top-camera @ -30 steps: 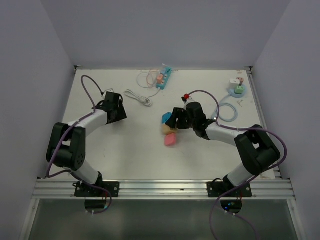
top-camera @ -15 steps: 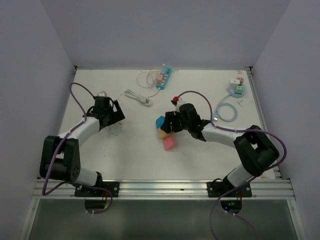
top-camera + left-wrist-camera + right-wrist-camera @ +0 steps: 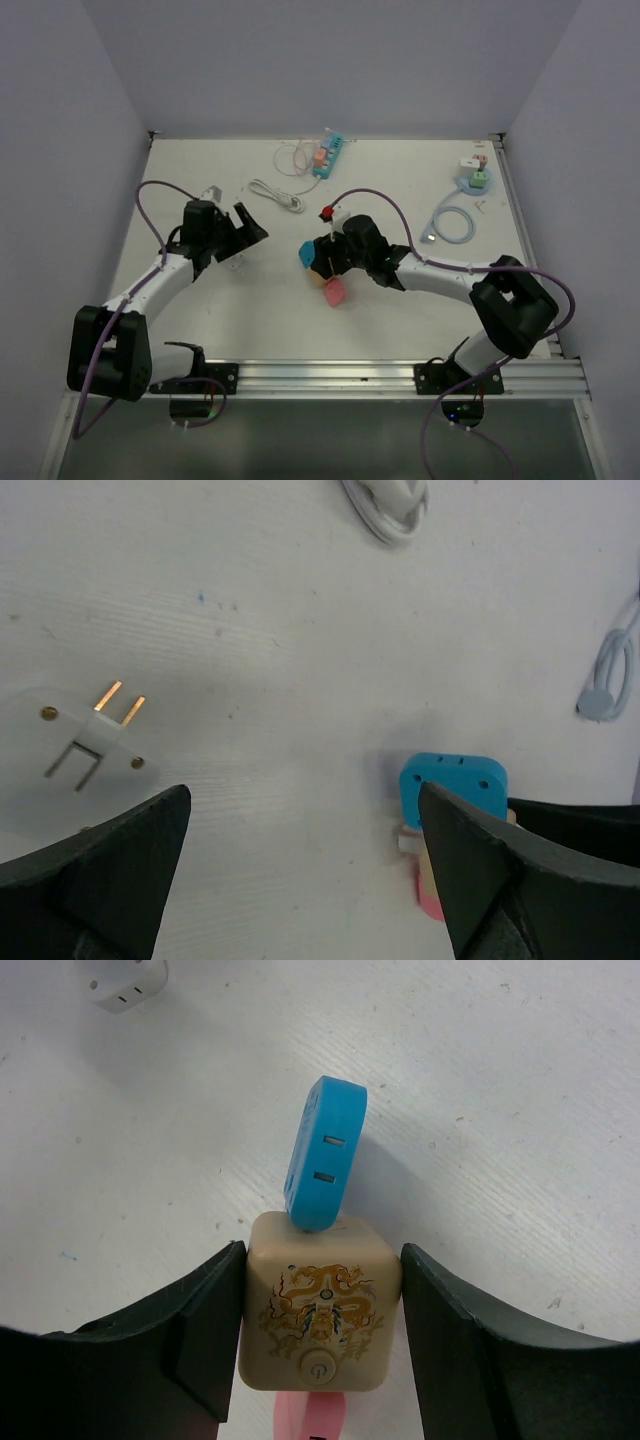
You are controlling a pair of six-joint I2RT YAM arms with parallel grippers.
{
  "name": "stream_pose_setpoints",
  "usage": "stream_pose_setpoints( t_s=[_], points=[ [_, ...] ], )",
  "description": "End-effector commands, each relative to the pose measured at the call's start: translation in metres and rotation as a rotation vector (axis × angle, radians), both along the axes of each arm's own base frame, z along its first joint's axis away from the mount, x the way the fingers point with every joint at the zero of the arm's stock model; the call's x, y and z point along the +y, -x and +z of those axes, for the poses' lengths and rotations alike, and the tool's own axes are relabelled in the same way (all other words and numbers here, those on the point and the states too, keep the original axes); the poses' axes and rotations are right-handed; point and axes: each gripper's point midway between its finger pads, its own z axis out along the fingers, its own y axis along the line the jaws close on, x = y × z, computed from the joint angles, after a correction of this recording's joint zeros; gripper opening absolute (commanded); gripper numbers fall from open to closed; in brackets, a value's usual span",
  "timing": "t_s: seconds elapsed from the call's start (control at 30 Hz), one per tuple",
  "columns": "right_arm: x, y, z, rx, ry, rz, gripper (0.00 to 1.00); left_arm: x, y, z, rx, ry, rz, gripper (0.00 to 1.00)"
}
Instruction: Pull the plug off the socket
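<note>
My left gripper grabs the blue plug (image 3: 310,255) (image 3: 454,781) next, across its opposite side edges, to pull it off the beige cube socket.
A beige cube socket (image 3: 320,1315) with a dragon print carries a blue plug (image 3: 324,1155) on its far face and a pink plug (image 3: 310,1420) on its near face. My right gripper (image 3: 322,1260) is shut on the cube's two sides. From above, the cube (image 3: 322,270), blue plug (image 3: 310,255) and pink plug (image 3: 335,292) sit mid-table at the right gripper (image 3: 335,262). A clear plug (image 3: 92,735) with brass prongs lies loose on the table. My left gripper (image 3: 303,800) is open above bare table to its right, holding nothing.
A teal power strip (image 3: 330,153) and a white cable (image 3: 278,194) lie at the back. A round blue socket (image 3: 475,180) and a coiled pale blue cable (image 3: 452,222) sit at the back right. A white adapter (image 3: 125,982) lies beyond the cube.
The left jaws have opened and let go of the clear plug, which now lies on the table. The right gripper has carried the cube with its plugs leftward.
</note>
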Motion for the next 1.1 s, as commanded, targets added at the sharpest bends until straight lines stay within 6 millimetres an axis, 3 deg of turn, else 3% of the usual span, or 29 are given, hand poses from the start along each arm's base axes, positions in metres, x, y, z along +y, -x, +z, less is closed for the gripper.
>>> stream_pose_setpoints(
  t_s=[0.0, 0.13, 0.23, 0.4, 0.7, 0.9, 1.07],
  points=[
    [0.008, -0.003, 0.033, -0.124, -0.041, 0.043, 0.0, -0.046, 0.009, 0.015, -0.026, 0.182, -0.112, 1.0],
    [0.011, 0.0, 0.039, -0.159, -0.049, 0.059, 0.0, -0.095, 0.016, 0.024, -0.048, 0.263, -0.212, 1.0],
    [0.013, 0.003, 0.044, -0.178, -0.059, 0.072, 0.0, -0.112, 0.016, 0.032, -0.078, 0.33, -0.216, 1.0],
    [0.014, 0.007, 0.049, -0.192, -0.08, 0.082, 0.0, -0.12, 0.009, 0.039, -0.108, 0.342, -0.182, 1.0],
    [0.01, 0.008, 0.062, -0.24, -0.122, 0.066, 0.0, -0.142, 0.023, 0.008, -0.012, 0.307, -0.19, 1.0],
    [0.009, 0.008, 0.062, -0.245, -0.127, 0.063, 0.0, -0.153, 0.025, 0.003, -0.006, 0.302, -0.191, 0.99],
    [0.011, 0.008, 0.057, -0.237, -0.129, 0.067, 0.0, -0.155, 0.022, 0.008, -0.025, 0.297, -0.177, 0.82]
  ],
)
